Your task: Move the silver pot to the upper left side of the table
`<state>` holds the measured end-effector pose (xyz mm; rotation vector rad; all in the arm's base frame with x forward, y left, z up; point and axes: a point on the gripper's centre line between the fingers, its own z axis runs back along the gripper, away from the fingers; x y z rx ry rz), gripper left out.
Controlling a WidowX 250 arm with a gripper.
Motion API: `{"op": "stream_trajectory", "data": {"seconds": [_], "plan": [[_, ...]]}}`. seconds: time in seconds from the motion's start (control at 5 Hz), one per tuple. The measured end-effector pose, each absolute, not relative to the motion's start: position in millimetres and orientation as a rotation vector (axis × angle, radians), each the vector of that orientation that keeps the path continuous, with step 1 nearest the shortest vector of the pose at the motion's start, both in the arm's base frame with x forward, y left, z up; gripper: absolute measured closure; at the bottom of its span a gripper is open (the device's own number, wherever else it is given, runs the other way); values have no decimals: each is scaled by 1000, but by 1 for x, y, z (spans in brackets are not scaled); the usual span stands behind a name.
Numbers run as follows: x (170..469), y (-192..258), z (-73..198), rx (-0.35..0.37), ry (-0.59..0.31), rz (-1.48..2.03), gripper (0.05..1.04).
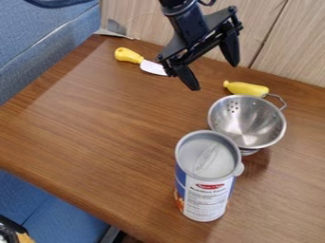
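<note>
The robot's gripper will move the pot to the table's upper left side, so next it will grab the rim of the silver pot.
The silver pot (259, 124) is a metal colander-like bowl with small holes and a wire handle, standing upright on the right half of the brown table. My gripper (215, 75) hangs above the back of the table, up and to the left of the pot. Its two fingers are spread wide apart with nothing between them, and it does not touch the pot. Part of the pot's lower front edge is hidden behind a tall can.
The can (206, 190) with a grey lid stands just in front of the pot. A yellow toy (246, 88) lies behind the pot. A yellow-handled knife (130, 55) lies at the back left, near the wooden wall (273, 57). Blue seating (38, 57) borders the table's left edge.
</note>
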<state>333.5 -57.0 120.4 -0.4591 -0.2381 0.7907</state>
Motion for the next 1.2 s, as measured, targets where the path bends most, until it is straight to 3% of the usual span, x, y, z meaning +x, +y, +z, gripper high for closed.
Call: {"op": "stream_trajectory", "data": {"seconds": [0.4, 0.8, 1.0, 1.2], "plan": [[323, -50, 99, -458, -181, 756, 83], [318, -51, 79, -528, -121, 665, 83], [319, -55, 65, -517, -96, 626, 83], [323, -65, 61, -517, -83, 589, 135]]}}
